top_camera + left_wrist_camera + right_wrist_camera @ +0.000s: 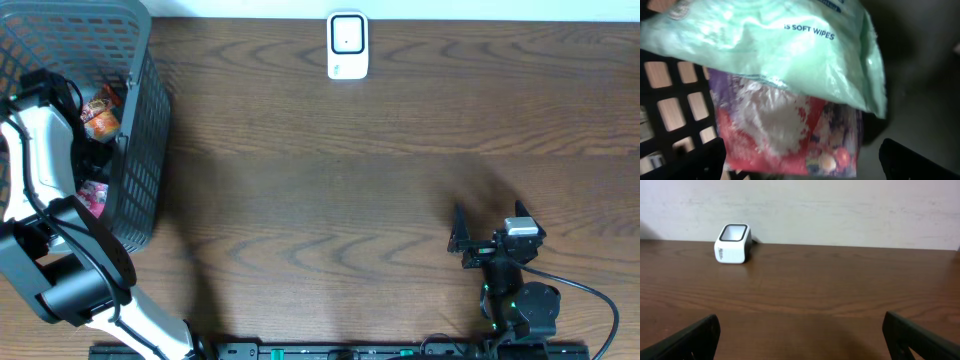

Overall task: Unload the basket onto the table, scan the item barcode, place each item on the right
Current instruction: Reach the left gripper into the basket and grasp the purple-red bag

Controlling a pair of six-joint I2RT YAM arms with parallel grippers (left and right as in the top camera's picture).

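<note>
My left gripper isn't ready to close yet: its open fingers are above the red and purple packet [785,130] and would miss it now. It needs to lower first, then close on the packet.
The white barcode scanner [347,45] stands at the table's far edge, also visible in the right wrist view as a small scanner [732,243] left of centre. My left arm reaches down into the dark mesh basket [140,150] on the left. My left gripper [802,155] is open, its fingers on either side of a red and purple packet [785,130]. That packet lies under a green soft wipes pack [790,45]. I cannot tell whether the fingers touch the packet. My right gripper [488,215] rests open and empty at the near right, facing the scanner.
More packets show in the basket from above: an orange-red one [100,120] and a pink one [92,195]. The basket's grid wall [675,105] is close on the left of my left gripper. Bare brown tabletop [330,200] lies between basket, scanner and right arm.
</note>
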